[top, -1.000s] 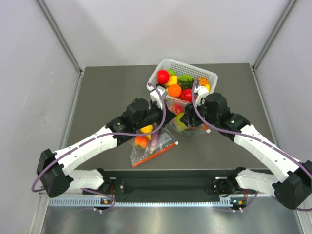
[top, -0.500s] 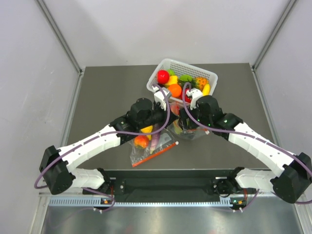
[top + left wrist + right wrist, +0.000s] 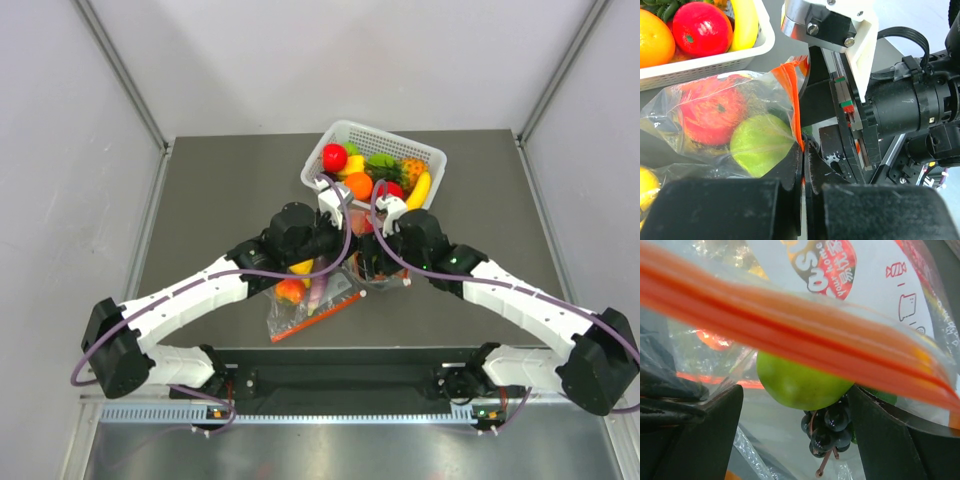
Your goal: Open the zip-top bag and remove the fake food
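Note:
The right gripper grabs the light-green pear (image 3: 760, 145) next across its rounded end facing the bag's opening, to remove the pear past the strip.
The zip-top bag (image 3: 700, 100) is clear with an orange-red zip strip (image 3: 794, 100). It lies just in front of the basket, between my two grippers (image 3: 366, 268). Inside it show a red apple (image 3: 710, 112), a light-green pear (image 3: 760, 145) and a dark grape bunch (image 3: 827, 427). My left gripper (image 3: 803, 150) is shut on the zip strip at the bag's edge. My right gripper (image 3: 796, 395) is open, its fingers (image 3: 705, 440) spread either side of the bag's mouth. The strip (image 3: 790, 335) crosses close in front of it. In the top view the right gripper (image 3: 372, 255) covers most of the bag.
A white basket (image 3: 425, 155) with red, orange and yellow fruit and a banana stands behind the bag. It also shows in the left wrist view (image 3: 705, 65). A second clear bag (image 3: 305, 295) with yellow and purple items lies near the front, under the left arm.
My right gripper has moved left and down over the bag. My left gripper has shifted slightly right, still at the bag's edge. The second bag has not moved.

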Controlling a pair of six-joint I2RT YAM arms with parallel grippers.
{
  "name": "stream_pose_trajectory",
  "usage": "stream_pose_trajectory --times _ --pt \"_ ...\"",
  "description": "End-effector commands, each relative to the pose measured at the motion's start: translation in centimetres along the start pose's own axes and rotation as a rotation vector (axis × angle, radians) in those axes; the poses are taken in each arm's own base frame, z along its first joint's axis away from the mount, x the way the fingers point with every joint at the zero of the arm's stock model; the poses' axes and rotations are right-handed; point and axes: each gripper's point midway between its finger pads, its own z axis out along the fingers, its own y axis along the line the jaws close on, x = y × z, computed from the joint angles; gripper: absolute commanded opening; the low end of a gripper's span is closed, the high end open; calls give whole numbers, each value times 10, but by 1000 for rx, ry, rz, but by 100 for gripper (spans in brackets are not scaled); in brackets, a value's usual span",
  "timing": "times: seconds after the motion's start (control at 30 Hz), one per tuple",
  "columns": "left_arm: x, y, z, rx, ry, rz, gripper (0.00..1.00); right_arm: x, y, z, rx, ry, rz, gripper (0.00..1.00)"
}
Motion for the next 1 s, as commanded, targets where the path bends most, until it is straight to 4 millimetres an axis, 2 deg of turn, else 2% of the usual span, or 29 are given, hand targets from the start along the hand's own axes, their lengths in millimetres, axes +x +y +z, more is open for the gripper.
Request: stream_pose_trajectory --times 0.0,0.2,0.5,0.53,0.67,0.83,0.97 --pt "-45 -36 -1 125 -136 24 0 -20 32 2 -122 -81 5 86" --pt "-45 -47 -5 164 -139 14 0 -24 4 18 24 -126 16 85" --pt "-42 -61 -8 219 -136 -2 0 -40 -9 32 87 -231 7 81" --pt "-42 -63 -9 229 -135 -4 0 -45 -10 32 91 -251 3 78" --pt "-42 -64 -11 231 -144 -4 0 -48 -13 34 100 -275 -22 51" --pt "-41 -54 -14 175 -143 18 0 -55 -11 23 92 -319 -46 36" --pt "-44 -31 -17 50 -170 32 0 -55 -14 9 115 -328 -58 27"
